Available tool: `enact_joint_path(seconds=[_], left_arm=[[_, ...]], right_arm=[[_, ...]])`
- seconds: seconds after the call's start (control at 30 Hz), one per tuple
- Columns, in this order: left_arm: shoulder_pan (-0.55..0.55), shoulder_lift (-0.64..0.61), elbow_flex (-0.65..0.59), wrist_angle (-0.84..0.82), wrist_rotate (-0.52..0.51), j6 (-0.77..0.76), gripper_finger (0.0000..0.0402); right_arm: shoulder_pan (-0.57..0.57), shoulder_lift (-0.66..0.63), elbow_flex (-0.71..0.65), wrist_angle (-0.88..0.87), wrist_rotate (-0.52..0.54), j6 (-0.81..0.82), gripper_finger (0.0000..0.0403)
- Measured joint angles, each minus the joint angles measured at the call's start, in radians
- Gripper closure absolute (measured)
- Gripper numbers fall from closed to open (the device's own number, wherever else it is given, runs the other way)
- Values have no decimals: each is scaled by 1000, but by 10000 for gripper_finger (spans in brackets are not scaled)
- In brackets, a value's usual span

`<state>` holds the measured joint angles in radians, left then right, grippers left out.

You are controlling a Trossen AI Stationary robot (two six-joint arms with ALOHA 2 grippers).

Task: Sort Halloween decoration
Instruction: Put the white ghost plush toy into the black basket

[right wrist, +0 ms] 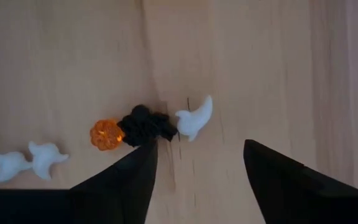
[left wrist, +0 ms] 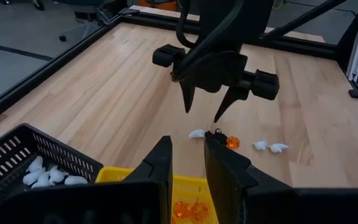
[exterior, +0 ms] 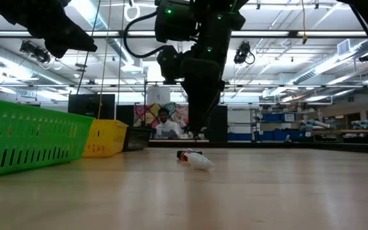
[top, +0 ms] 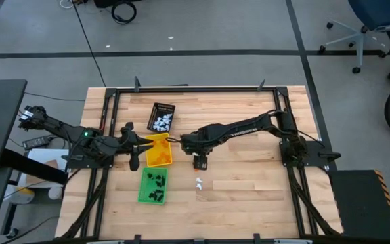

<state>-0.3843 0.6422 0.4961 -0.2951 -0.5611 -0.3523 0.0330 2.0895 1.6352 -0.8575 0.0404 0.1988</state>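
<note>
My right gripper isn't ready to close yet. It should lower about 4 cm toward the white ghost (right wrist: 194,118) first, because the ghost lies beyond my fingers and they would miss the ghost if I closed now.
Several tiny trinkets lie loose on the wooden table: an orange pumpkin (right wrist: 106,135), a black piece (right wrist: 145,124) and a white ghost (right wrist: 194,118) close together, plus two more white ghosts (right wrist: 27,160) a little apart. My right gripper (right wrist: 199,143) hovers open just above this cluster (top: 199,181), fingers pointing down, one fingertip beside the black piece. My left gripper (left wrist: 188,140) waits over the yellow tray (top: 158,150), slightly open and holding nothing. From there it sees my right gripper (left wrist: 204,113) above the trinkets.
Three trays stand in a row left of the trinkets: a black tray (top: 161,117) with white pieces, the yellow tray (left wrist: 166,186) with orange ones, and a green tray (top: 153,185) with black ones. Bare wood lies to the right. A person (exterior: 165,124) sits far behind the table.
</note>
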Motion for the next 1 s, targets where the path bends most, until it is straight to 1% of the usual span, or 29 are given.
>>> enact_joint_path(seconds=[0.1, 0.2, 0.4, 0.5, 0.67, 0.73, 0.8, 1.0], left_arm=[[0, 0, 0, 0, -1, -1, 333], [0, 0, 0, -1, -2, 0, 333], [0, 0, 0, -8, -2, 0, 333], [0, 0, 0, -8, -2, 0, 333], [0, 0, 0, -7, -2, -1, 333], [0, 0, 0, -7, -2, -2, 333], [0, 0, 0, -7, -2, -6, 333], [0, 0, 0, -8, -2, -6, 333]], right_arm=[[0, 2, 0, -18, 5, 0, 147], [-8, 2, -24, 26, 19, 1, 143], [-31, 3, -96, 128, -29, 31, 152], [-25, 3, -95, 159, -11, 44, 156], [-24, 2, -96, 231, -13, 46, 158], [-24, 2, -103, 254, 20, 51, 158], [-22, 2, -115, 249, 42, 68, 159], [-16, 2, -156, 260, 41, 95, 159]])
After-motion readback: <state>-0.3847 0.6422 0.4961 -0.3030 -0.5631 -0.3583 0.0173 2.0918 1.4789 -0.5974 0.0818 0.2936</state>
